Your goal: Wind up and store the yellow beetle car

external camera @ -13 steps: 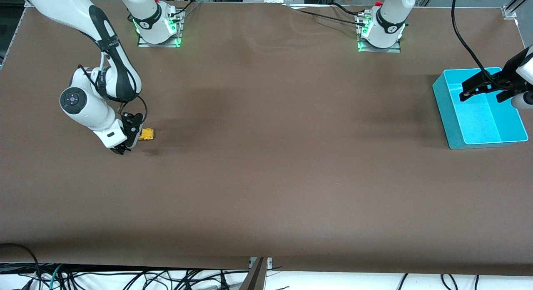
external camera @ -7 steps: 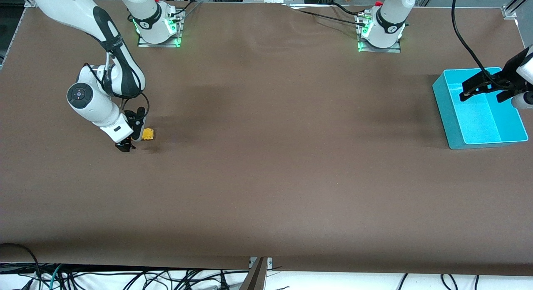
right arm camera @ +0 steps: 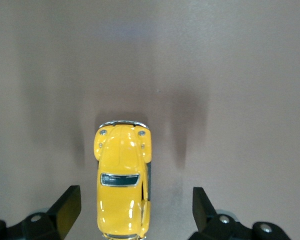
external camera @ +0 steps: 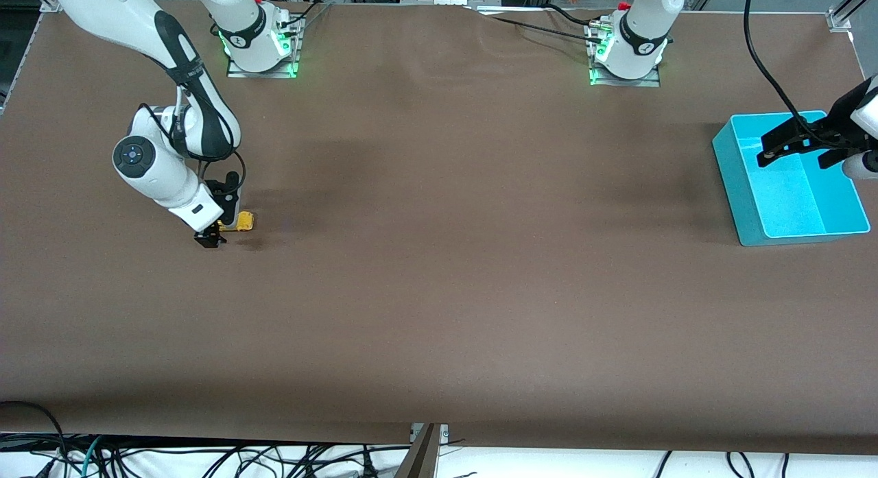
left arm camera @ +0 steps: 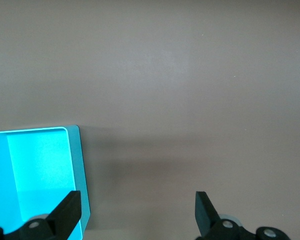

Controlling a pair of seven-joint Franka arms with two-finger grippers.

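Note:
The fingers of my right gripper are low around the yellow car's cabin (external camera: 243, 220) (right arm camera: 121, 197), so I need to close that gripper on the car now.
The yellow beetle car (external camera: 242, 221) stands on the brown table near the right arm's end. In the right wrist view the car (right arm camera: 122, 180) lies between my open fingers, apart from both. My right gripper (external camera: 218, 232) is low over the car, open and empty. My left gripper (external camera: 796, 147) hangs open and empty over the teal bin (external camera: 746, 210) at the left arm's end. The left wrist view shows the bin's corner (left arm camera: 75, 165) under one finger.
The brown table cover (external camera: 453, 258) is bare between the car and the bin. The arm bases (external camera: 259, 46) stand along the edge farthest from the front camera. Cables hang below the table's near edge.
My right gripper has shifted toward the car and settled lower around it. The car and the left arm have not moved.

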